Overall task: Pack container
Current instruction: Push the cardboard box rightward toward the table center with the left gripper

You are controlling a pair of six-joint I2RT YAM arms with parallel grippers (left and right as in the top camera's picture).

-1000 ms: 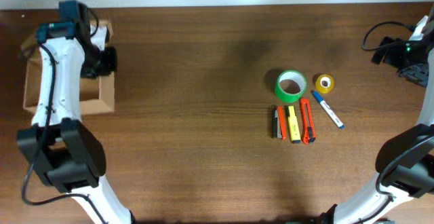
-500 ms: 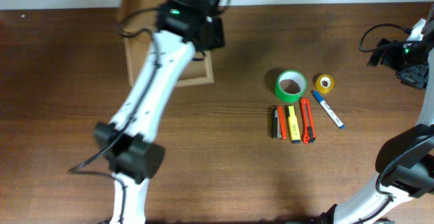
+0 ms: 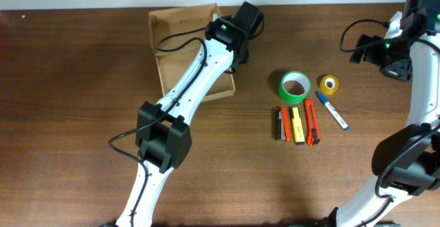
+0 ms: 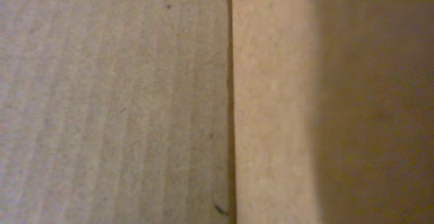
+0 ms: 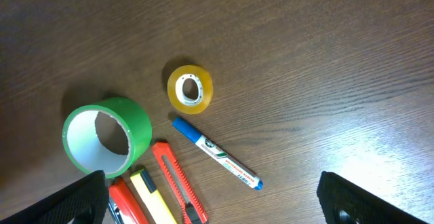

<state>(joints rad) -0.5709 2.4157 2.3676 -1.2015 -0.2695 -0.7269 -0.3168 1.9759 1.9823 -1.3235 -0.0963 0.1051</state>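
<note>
My left gripper should keep holding the container (image 3: 172, 31) and lower it about 6 cm first, because it is still held above the table and it's too early to let go.
The container (image 3: 172, 31), a tan cardboard box with its flap open, is held above the table's back, left of centre. My left gripper (image 3: 235, 53) is at the box's right wall and grips it. Its fingers are hidden, and the left wrist view shows only close cardboard (image 4: 122, 102). My right gripper (image 5: 215, 202) is open and empty, high above the items. It also shows in the overhead view (image 3: 392, 58) at the back right.
Right of the box lie a green tape roll (image 3: 294, 87) (image 5: 107, 134), a small yellow tape roll (image 3: 329, 84) (image 5: 190, 88), a blue marker (image 3: 333, 111) (image 5: 217, 153), an orange cutter (image 3: 311, 122) (image 5: 180, 183) and a yellow highlighter (image 3: 298, 125).
My left arm has swung from the far left to the centre, and the box has come along with it. My right arm has shifted a little to the left.
</note>
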